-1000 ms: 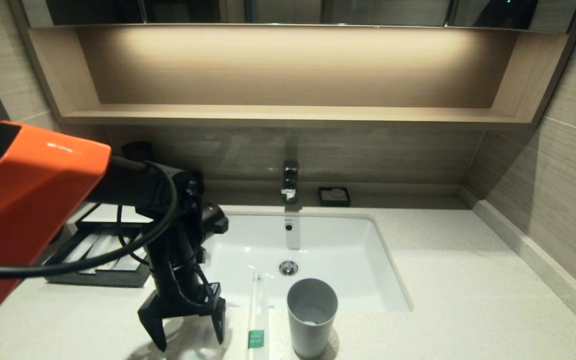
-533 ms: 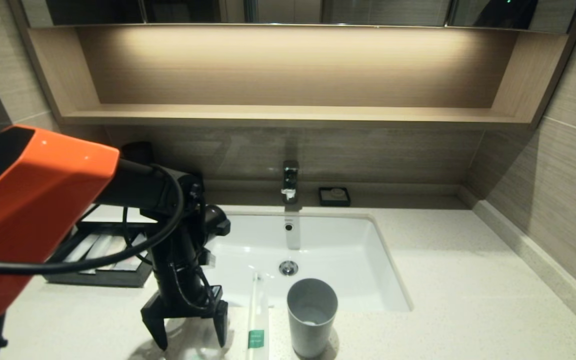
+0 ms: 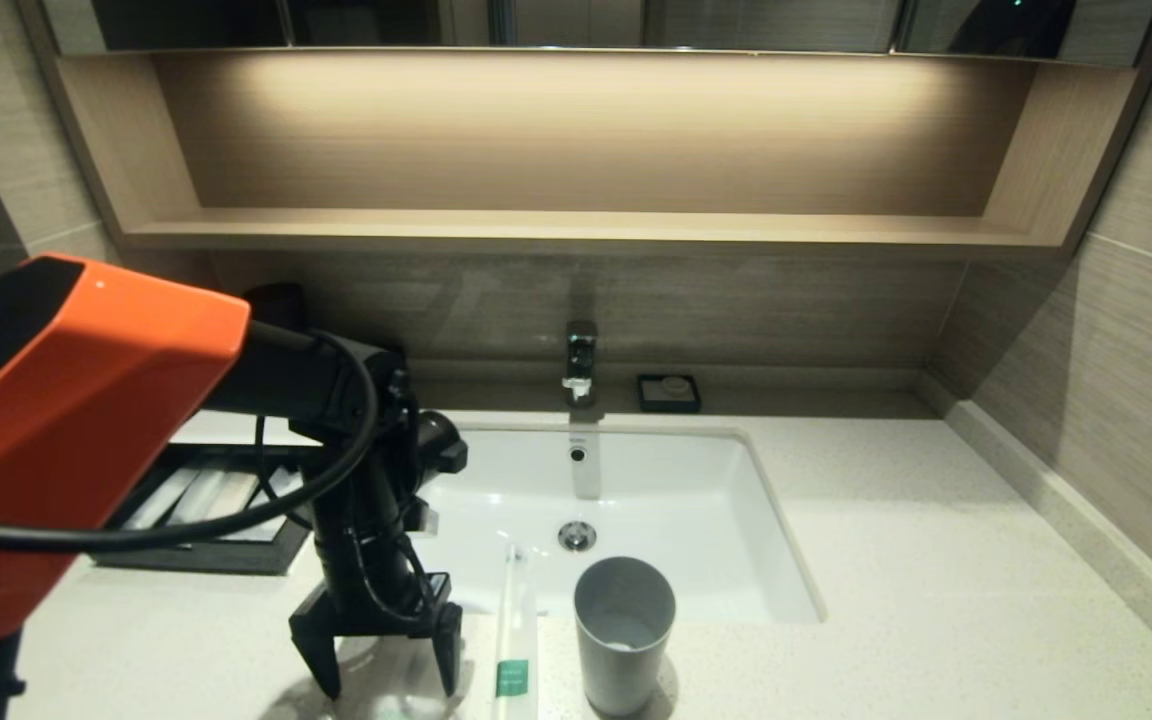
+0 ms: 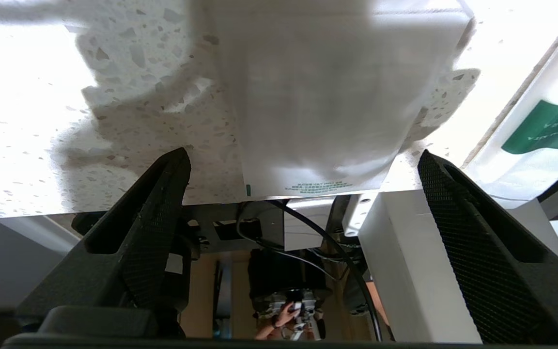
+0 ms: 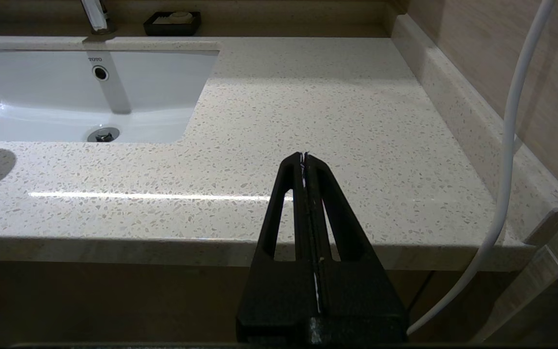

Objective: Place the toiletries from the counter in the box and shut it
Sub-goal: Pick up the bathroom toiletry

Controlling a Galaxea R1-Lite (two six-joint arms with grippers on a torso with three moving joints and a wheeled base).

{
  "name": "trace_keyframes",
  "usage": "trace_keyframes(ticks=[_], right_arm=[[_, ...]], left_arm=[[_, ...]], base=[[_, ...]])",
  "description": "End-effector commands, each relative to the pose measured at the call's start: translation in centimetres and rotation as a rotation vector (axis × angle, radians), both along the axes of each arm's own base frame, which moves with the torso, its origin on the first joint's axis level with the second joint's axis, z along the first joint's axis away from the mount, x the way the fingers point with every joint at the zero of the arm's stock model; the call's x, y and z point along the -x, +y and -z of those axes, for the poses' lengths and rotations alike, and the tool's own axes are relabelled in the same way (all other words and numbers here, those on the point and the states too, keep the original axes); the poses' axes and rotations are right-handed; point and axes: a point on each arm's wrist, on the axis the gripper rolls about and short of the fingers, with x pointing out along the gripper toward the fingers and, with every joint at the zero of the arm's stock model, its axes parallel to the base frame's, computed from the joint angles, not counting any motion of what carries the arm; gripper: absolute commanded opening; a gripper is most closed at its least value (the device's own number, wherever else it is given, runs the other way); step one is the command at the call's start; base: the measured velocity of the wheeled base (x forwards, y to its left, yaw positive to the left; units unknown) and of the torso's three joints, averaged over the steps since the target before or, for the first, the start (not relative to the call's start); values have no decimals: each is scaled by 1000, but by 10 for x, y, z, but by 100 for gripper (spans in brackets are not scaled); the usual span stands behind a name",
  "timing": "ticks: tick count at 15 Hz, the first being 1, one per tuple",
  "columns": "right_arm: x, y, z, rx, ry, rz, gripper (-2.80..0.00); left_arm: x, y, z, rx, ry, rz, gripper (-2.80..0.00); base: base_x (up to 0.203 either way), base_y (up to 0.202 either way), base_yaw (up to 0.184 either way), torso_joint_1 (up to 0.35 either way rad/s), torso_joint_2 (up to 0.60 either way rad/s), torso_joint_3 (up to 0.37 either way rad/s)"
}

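Note:
The robot will next grab the translucent packet by its green-printed end with the left gripper, to put it away in the black box's drawer (image 3: 206, 510).
My left gripper (image 3: 388, 686) is open and points down over the counter's (image 3: 886, 560) front edge, its fingers either side of the flat translucent packet (image 3: 391, 675). In the left wrist view the packet (image 4: 327, 97) lies between the open fingertips (image 4: 303, 157), untouched. One toothbrush in a see-through plastic sleeve with a green band (image 3: 513, 640) lies just right of the gripper, beside the sink (image 3: 636, 500); it also shows in the left wrist view (image 4: 545, 126). The black box (image 3: 206, 520) stands at the left with its drawer pulled out and pale items inside. My right gripper (image 5: 303, 157) is shut and empty, parked off the counter's front right.
A grey cup (image 3: 623, 645) stands right of the stick at the front edge. A tap (image 3: 581, 362) and a small black soap dish (image 3: 669, 392) sit behind the sink. A wooden shelf niche (image 3: 576, 225) runs above. A white cable (image 5: 511, 145) hangs at the right.
My left gripper has come a little to the right and lower over the packet, still open. The right arm has not moved.

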Motion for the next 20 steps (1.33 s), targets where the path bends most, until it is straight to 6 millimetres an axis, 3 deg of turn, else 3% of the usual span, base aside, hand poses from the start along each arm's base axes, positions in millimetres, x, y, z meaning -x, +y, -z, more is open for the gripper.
trace_keyframes(ticks=[1,19,20], right_arm=[[0,0,0,0,0,-1,-280],[0,0,0,0,0,-1,-280],[0,0,0,0,0,-1,-280]], left_arm=[[0,-1,3,-18,9,5,0],[1,-8,4,-43,-9,33,0],[1,-8,4,-43,-10,33,-82]], base=[[0,0,0,0,0,0],[0,0,0,0,0,0],[0,0,0,0,0,0]])
